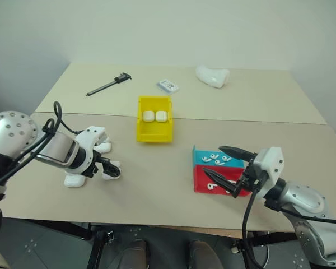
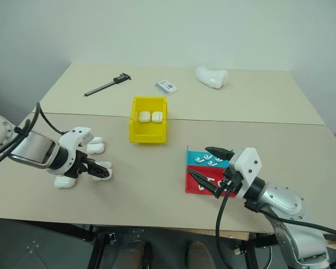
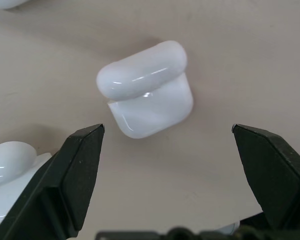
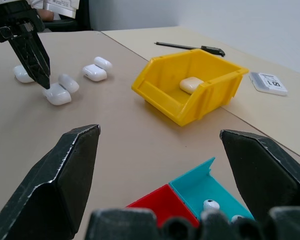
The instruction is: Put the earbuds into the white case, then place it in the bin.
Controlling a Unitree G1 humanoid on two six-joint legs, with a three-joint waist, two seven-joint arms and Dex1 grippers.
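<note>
My left gripper is to grab the white case by its narrow sides next, so that the earbuds can be put into the case.
My left gripper (image 1: 110,168) is open and points down over a white case (image 3: 145,90) lying on the table at the left, its lid looking raised; the fingers stand on either side of it without touching. Two more white cases (image 1: 103,147) (image 1: 75,181) lie close by. The yellow bin (image 1: 154,134) stands mid-table with two white cases (image 1: 154,116) inside. Earbuds lie in a teal tray (image 1: 200,155) and a red tray (image 1: 200,186) at the right. My right gripper (image 1: 211,161) hovers open over these trays, holding nothing.
At the back of the table lie a black caliper (image 1: 108,84), a small labelled white box (image 1: 167,86) and a larger lumpy white object (image 1: 213,76). A seam runs across the table behind the bin. The trays sit near the front edge.
</note>
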